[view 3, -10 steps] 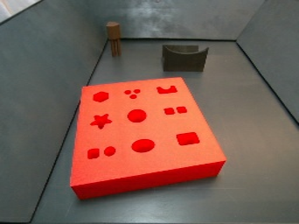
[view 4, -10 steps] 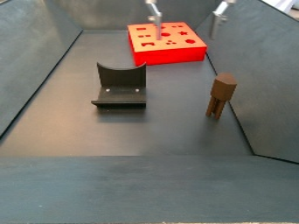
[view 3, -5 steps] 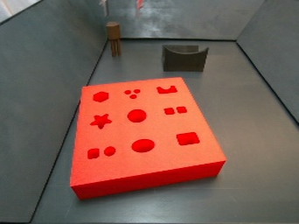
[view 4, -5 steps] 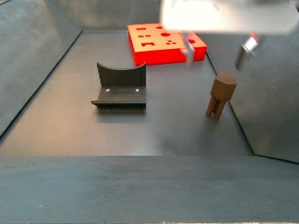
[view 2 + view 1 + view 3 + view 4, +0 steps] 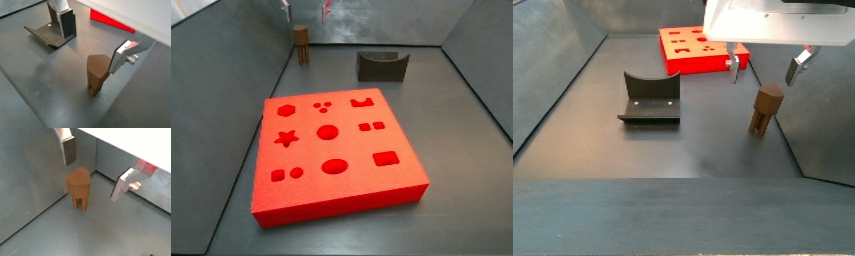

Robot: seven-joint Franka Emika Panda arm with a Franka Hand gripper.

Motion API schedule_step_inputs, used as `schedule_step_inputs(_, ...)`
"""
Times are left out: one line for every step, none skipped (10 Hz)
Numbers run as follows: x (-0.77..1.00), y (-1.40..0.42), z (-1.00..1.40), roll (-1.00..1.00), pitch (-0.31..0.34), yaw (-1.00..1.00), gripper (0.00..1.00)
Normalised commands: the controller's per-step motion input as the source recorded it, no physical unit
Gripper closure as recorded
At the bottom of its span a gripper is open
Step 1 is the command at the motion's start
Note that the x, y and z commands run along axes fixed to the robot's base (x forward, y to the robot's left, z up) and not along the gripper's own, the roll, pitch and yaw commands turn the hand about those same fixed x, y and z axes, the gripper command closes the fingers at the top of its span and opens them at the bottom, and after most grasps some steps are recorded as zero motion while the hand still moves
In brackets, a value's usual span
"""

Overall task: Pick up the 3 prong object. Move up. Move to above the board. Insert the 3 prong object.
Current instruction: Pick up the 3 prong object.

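Note:
My gripper needs to grab the 3 prong object's brown block body [image 5: 301, 36] [image 5: 78, 184] next. Its thin prongs will then stay free to go into the board's holes.
The 3 prong object [image 5: 766, 108] is a small brown block standing upright on its thin prongs near the side wall, also seen in a side view [image 5: 301, 40]. My gripper [image 5: 766, 68] hangs open just above it, one finger on either side and neither touching. In both wrist views the 3 prong object [image 5: 79, 185] [image 5: 98, 73] sits below the gap of the gripper [image 5: 92, 180] [image 5: 91, 53]. The board [image 5: 331, 155] is a thick red slab with recessed shapes lying flat on the floor; my gripper body partly covers the board [image 5: 698, 50] in a side view.
The dark fixture [image 5: 649, 98] [image 5: 382, 65] stands on the floor off to one side of the object, and shows behind a finger [image 5: 65, 25] in a wrist view. Grey walls close in the floor; the object stands close to one.
My gripper has travelled a short way to above the 3 prong object and has come lower. Its fingers stay open. The object, board and fixture have not moved.

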Motion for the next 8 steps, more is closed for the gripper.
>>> schedule_step_inputs(-0.4,0.0,0.0,0.09,0.0,0.0,0.0)
schedule_step_inputs(-0.54,-0.03,0.0,0.11,0.0,0.0,0.0)
schedule_step_inputs(-0.63,-0.07,0.0,0.13,0.0,0.0,0.0)
schedule_step_inputs(-0.65,-0.11,0.0,0.16,0.0,0.0,0.0)
schedule_step_inputs(-0.48,-0.12,-0.22,0.18,-0.066,0.0,0.0)
schedule_step_inputs(-0.03,-0.05,-0.52,0.11,-0.161,0.0,0.0)
schedule_step_inputs(0.18,0.0,-0.57,0.02,-0.189,0.0,0.0)
schedule_step_inputs(0.47,0.13,-0.3,0.0,-0.109,-0.12,0.0)
